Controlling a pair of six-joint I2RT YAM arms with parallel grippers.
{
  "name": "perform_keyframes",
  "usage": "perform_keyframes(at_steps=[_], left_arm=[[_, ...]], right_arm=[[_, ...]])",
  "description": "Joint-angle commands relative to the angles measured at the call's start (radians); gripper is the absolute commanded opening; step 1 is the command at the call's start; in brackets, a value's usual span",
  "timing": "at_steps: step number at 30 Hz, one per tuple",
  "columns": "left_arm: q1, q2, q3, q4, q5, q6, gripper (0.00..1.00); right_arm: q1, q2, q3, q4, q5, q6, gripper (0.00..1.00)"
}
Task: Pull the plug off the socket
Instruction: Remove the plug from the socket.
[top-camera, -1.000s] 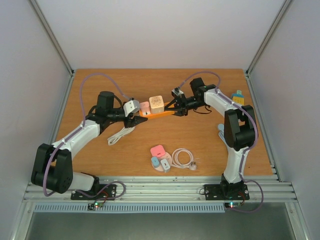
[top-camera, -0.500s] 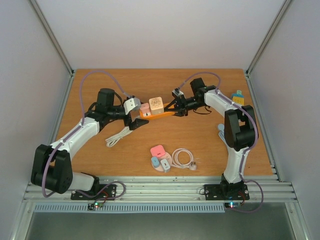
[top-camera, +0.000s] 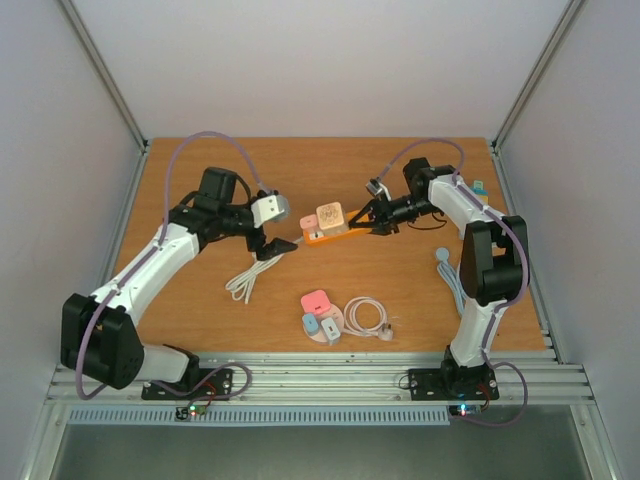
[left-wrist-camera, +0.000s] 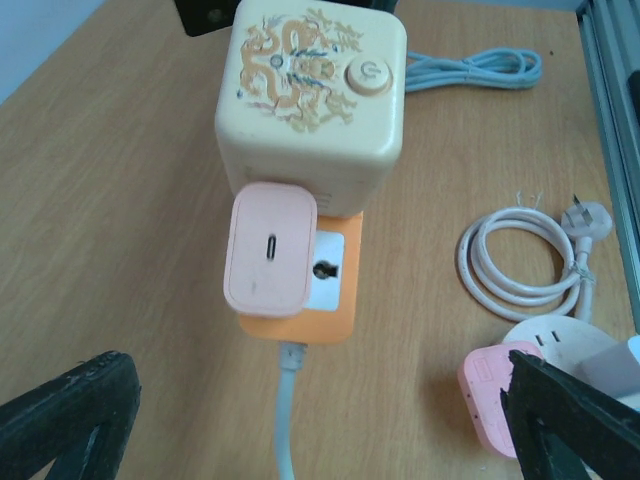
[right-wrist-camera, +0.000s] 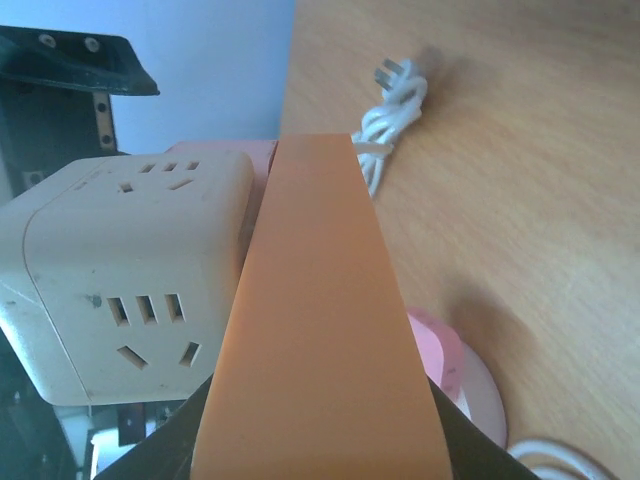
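The left gripper should next take hold of the pink plug (top-camera: 310, 224) by its two long sides, with the port side toward that gripper, to pull it straight off the socket (top-camera: 352, 232).
The socket is an orange power strip (top-camera: 335, 237) held above the table. A cream cube adapter (top-camera: 331, 217) and a pink plug (top-camera: 310, 224) sit in it. In the left wrist view the pink plug (left-wrist-camera: 270, 247) stands on the orange strip (left-wrist-camera: 338, 318) just in front of the cube (left-wrist-camera: 310, 95). My left gripper (left-wrist-camera: 320, 430) is open and well short of the plug, over the strip's white cable (left-wrist-camera: 290, 420). My right gripper (right-wrist-camera: 320, 450) is shut on the far end of the strip (right-wrist-camera: 320, 300).
A white disc (top-camera: 330, 318) with a pink charger (top-camera: 318, 302) and small adapters lies near the front. Beside it is a coiled white cable (top-camera: 366, 317). The strip's own cable is bundled at the left (top-camera: 245, 280). A pale blue cable (top-camera: 448, 268) lies at the right.
My left gripper has opened but stayed almost in place. The right arm has shifted the strip, with plug and cube still in it, to the right.
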Motion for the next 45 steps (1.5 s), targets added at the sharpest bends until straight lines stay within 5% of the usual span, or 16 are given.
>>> perform_keyframes(at_steps=[1, 12, 31, 45], left_arm=[[-0.090, 0.004, 0.034, -0.064, -0.143, 0.048, 0.99], [-0.160, 0.091, 0.073, -0.021, -0.155, 0.021, 0.96], [-0.263, 0.170, 0.091, 0.057, -0.307, -0.068, 0.60], [-0.269, 0.173, 0.107, 0.066, -0.310, -0.114, 0.45]], right_arm=[[0.003, -0.033, 0.032, -0.188, -0.007, -0.176, 0.01], [-0.015, -0.074, -0.006, -0.236, 0.050, -0.219, 0.01], [-0.015, -0.047, -0.006, -0.248, 0.033, -0.239, 0.01], [-0.016, -0.003, -0.008, -0.235, 0.050, -0.209, 0.01]])
